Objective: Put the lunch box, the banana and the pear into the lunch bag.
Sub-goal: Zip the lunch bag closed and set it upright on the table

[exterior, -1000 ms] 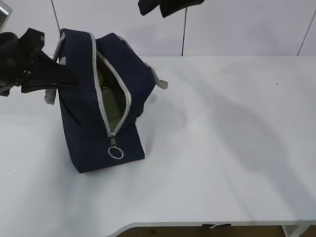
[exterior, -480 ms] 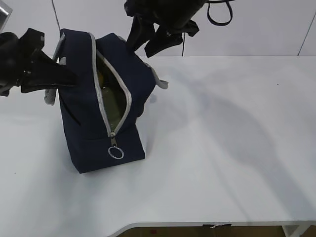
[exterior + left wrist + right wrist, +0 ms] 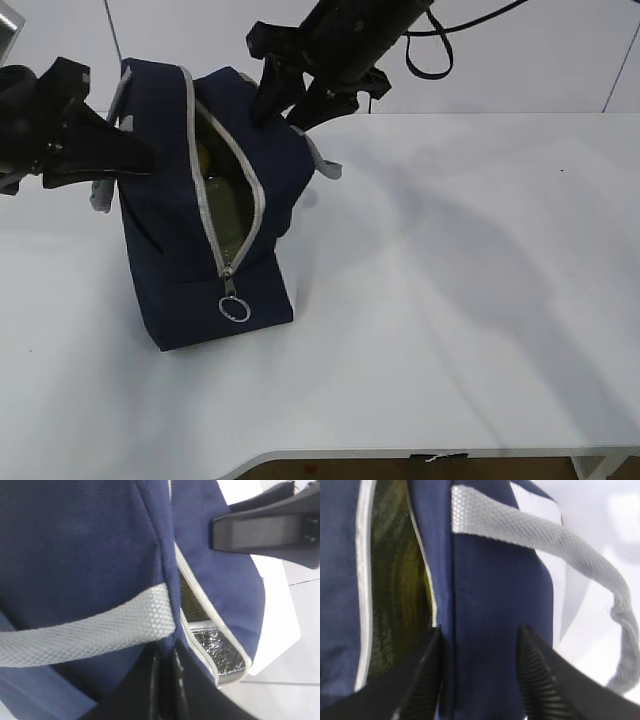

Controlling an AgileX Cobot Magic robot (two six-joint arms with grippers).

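Note:
I need to close my right gripper on the lunch bag's navy fabric next, because the fabric is between its open fingers and my left gripper already holds the other side of the bag.
The navy lunch bag [image 3: 170, 250] stands upright on the white table, its grey zipper open down the front. Yellow-green shapes [image 3: 222, 205] show through the opening; I cannot tell the lunch box, the banana or the pear apart in there. My left gripper [image 3: 135, 160] is shut on the bag's fabric at its left top edge, pinching navy cloth [image 3: 165, 655] beside a grey handle [image 3: 85, 635]. My right gripper [image 3: 280, 118] hangs open over the bag's top right. In the right wrist view its jaws [image 3: 480, 632] straddle the bag's navy wall [image 3: 495, 580].
A ring pull [image 3: 234, 309] hangs at the low end of the zipper. The other grey handle [image 3: 580, 550] loops out to the bag's right side. The white table [image 3: 470, 300] stretches to the right, with its front edge close below.
My right gripper has come down from the top of the exterior view to the bag's upper right side. The left gripper and the bag have stayed put.

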